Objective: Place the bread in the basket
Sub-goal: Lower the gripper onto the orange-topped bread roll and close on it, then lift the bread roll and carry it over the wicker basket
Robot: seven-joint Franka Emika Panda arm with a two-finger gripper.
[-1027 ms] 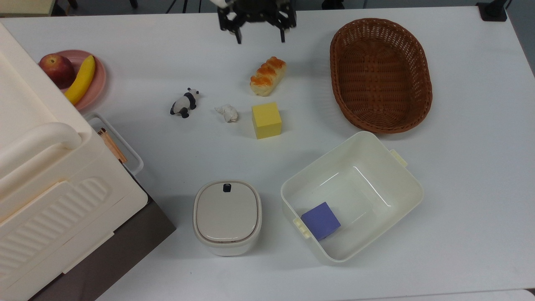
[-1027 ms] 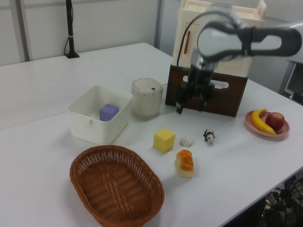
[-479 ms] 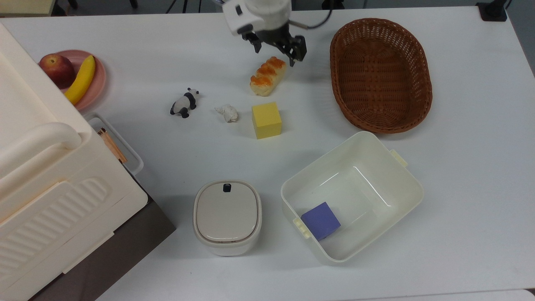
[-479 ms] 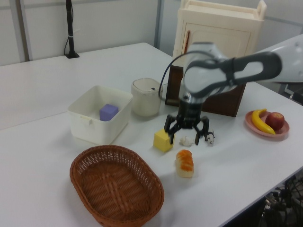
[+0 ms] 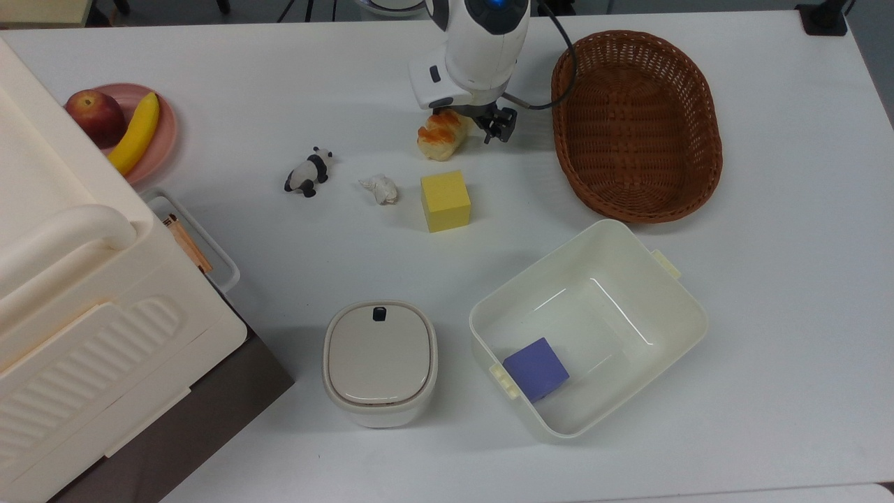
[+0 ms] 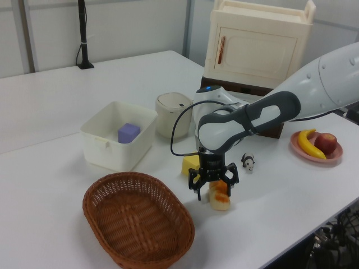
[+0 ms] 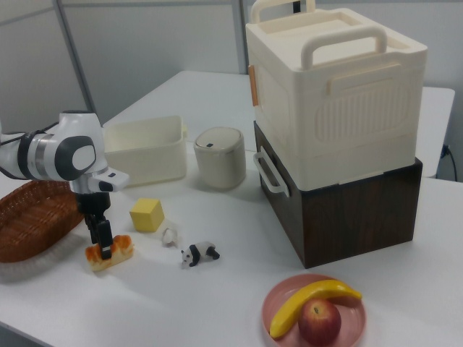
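My gripper takes hold of the bread around its middle (image 6: 217,185) next, to put the bread in the wicker basket (image 6: 139,219).
The bread (image 5: 438,137) lies on the white table, a pale loaf with orange-brown bumps, also seen in the left view (image 6: 220,197) and the right view (image 7: 110,255). My gripper (image 5: 471,124) is lowered over the loaf's middle and stands open, one finger on each side of the bread (image 6: 213,188). In the top view the arm's white body hides part of the loaf. The brown wicker basket (image 5: 635,122) stands empty to the top view's right of the bread, at the left view's lower left (image 6: 137,224).
A yellow cube (image 5: 445,201), a white wrinkly lump (image 5: 379,188) and a panda figure (image 5: 307,172) lie close to the bread. A cream tub (image 5: 670,307) holds a purple cube (image 5: 536,368). A lidded pot (image 5: 379,362), a fruit plate (image 5: 166,129) and a big cabinet (image 5: 77,314) stand at the top view's left.
The gripper has come down from above the table's far edge to the bread and now straddles the middle of it. The bread and basket have not moved.
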